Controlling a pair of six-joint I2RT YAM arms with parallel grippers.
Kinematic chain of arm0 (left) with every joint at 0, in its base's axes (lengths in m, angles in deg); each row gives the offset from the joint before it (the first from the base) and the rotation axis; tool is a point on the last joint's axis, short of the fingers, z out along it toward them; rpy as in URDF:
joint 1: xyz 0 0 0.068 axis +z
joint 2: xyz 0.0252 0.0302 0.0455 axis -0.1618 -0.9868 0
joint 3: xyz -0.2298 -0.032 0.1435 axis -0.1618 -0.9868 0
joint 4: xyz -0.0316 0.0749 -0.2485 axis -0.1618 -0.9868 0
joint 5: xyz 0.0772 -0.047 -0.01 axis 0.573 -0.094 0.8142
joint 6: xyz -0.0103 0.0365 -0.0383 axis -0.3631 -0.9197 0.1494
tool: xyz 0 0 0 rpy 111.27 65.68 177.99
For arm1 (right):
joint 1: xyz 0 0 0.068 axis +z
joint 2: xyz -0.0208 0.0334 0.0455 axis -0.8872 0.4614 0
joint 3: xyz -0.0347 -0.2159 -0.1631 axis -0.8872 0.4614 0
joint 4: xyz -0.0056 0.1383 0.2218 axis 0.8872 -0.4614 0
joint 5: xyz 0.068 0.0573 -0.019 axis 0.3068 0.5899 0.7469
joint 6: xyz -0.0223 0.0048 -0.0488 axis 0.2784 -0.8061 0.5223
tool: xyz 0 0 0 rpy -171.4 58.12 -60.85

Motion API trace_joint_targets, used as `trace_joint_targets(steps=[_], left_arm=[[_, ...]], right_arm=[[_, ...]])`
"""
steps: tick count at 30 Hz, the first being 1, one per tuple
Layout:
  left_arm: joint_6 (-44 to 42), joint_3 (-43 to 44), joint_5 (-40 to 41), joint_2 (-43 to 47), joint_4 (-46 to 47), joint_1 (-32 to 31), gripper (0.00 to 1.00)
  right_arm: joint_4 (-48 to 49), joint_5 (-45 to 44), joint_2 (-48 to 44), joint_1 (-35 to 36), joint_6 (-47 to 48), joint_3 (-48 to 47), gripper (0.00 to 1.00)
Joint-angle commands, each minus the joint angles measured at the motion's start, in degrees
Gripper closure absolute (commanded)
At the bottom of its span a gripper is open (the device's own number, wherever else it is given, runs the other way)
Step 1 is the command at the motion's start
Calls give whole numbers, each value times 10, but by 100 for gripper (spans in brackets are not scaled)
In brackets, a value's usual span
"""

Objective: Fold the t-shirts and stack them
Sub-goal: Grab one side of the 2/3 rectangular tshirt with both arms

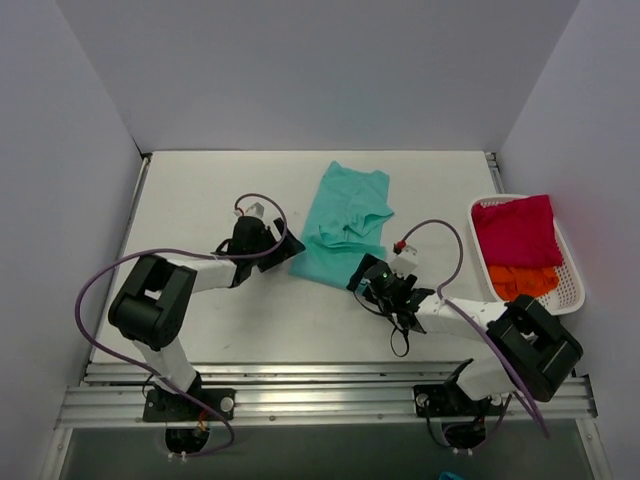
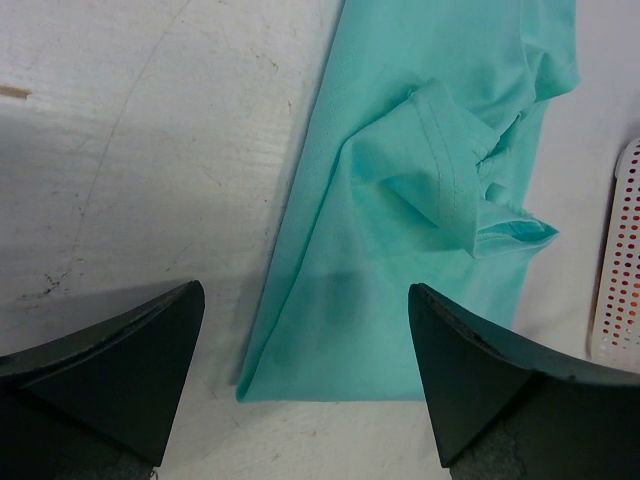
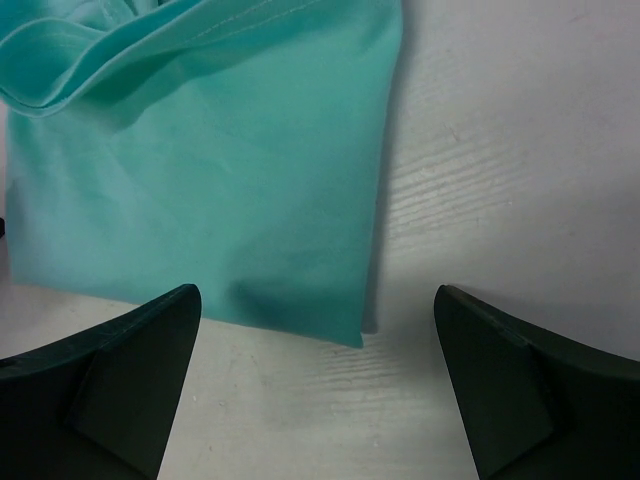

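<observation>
My right gripper grabs the near corner of the teal t-shirt opposite my left gripper's corner next, to fold the t-shirt's near edge over evenly.
The teal t-shirt lies partly folded in a long strip on the table's middle, with a sleeve bunched on top. My left gripper is open and empty at the shirt's near left corner; in the left wrist view that corner lies between my open fingers. My right gripper is open and empty at the near right corner; that corner lies between its fingers. The crimson-pink t-shirt and the orange t-shirt lie in the basket.
The white mesh basket stands at the table's right edge; its rim shows in the left wrist view. Grey walls close the table on the left, back and right. Purple cables loop from both arms.
</observation>
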Motion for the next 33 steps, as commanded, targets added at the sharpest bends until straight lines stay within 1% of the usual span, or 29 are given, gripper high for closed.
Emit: trace_joint_targets(steps=[1, 4, 13, 16, 18, 21, 22, 24, 25, 27, 28, 30, 33], left_arm=[[3, 4, 11, -25, 12, -3, 6], [9, 0, 2, -34, 26, -3, 6], [21, -18, -15, -42, 58, -10, 6], [25, -26, -22, -45, 65, -14, 6], [30, -31, -25, -47, 65, -18, 5], [37, -43, -31, -42, 67, -25, 5], [38, -46, -30, -41, 66, -27, 5], [38, -55, -29, -33, 60, -35, 5], [38, -57, -27, -29, 55, -37, 4], [39, -72, -23, -17, 44, -44, 4], [39, -79, -14, -10, 43, -45, 4], [38, -94, -2, 9, 38, -51, 4], [31, -118, 21, 31, 26, -52, 4]], right_arm=[[10, 17, 38, 2, -5, -3, 1], [13, 14, 56, 1, 2, -14, 2], [37, 22, 94, 1, 13, -24, 14], [50, 31, 105, 1, 13, -21, 24], [59, 35, 105, 2, 10, -15, 33], [60, 34, 99, 2, 10, -8, 43], [58, 33, 97, 2, 10, -7, 48], [57, 31, 91, 2, 11, -3, 53], [56, 30, 90, 1, 13, -3, 57], [56, 28, 89, 1, 14, -3, 63], [55, 28, 89, 2, 15, -2, 67], [55, 27, 89, 1, 17, -3, 72], [56, 25, 94, 1, 20, -5, 89]])
